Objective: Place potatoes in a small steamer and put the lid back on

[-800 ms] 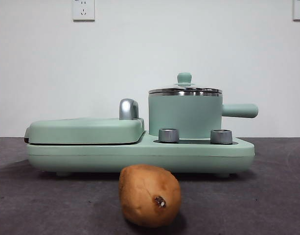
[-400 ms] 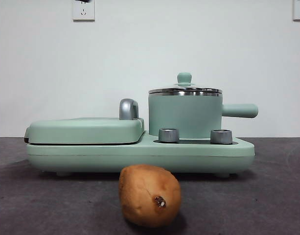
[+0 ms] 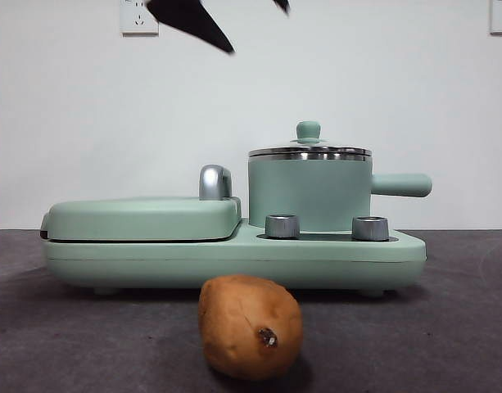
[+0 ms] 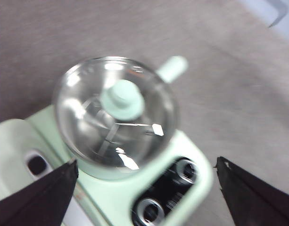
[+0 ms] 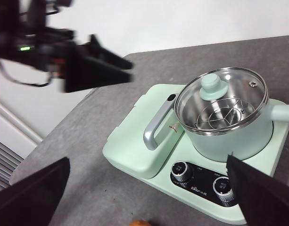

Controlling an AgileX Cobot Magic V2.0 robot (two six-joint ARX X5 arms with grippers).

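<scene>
Next, my left gripper picks up the lid by its narrow green knob (image 3: 309, 131) (image 4: 122, 100), since the glass lid spreads wider than my open fingers.
The brown-orange potato (image 3: 251, 327) lies on the dark table in front of the cooker; only its tip (image 5: 140, 222) shows in the right wrist view. The mint-green steamer (image 3: 309, 195) stands on the cooker's right side, handle pointing right. The glass lid (image 3: 309, 151) with its green knob (image 4: 121, 96) is on it, and a steel rack shows through the glass (image 5: 219, 115). My left gripper (image 4: 146, 162) hangs open high above the lid, seen as black tips (image 3: 257, 31) in the front view and beyond the cooker (image 5: 130, 70) in the right wrist view. My right gripper (image 5: 148, 160) is open, high over the cooker's front, holding nothing.
The flat green griddle cover (image 3: 144, 217) with a chrome handle (image 3: 215, 182) fills the cooker's left half. Two steel dials (image 3: 282, 226) (image 3: 370, 228) sit on the base (image 3: 234, 262) in front of the steamer. The table's edge (image 5: 54, 136) runs behind the cooker.
Black jaw tips of the left gripper have come down into the top of the front view. The potato, steamer and lid have not moved.
</scene>
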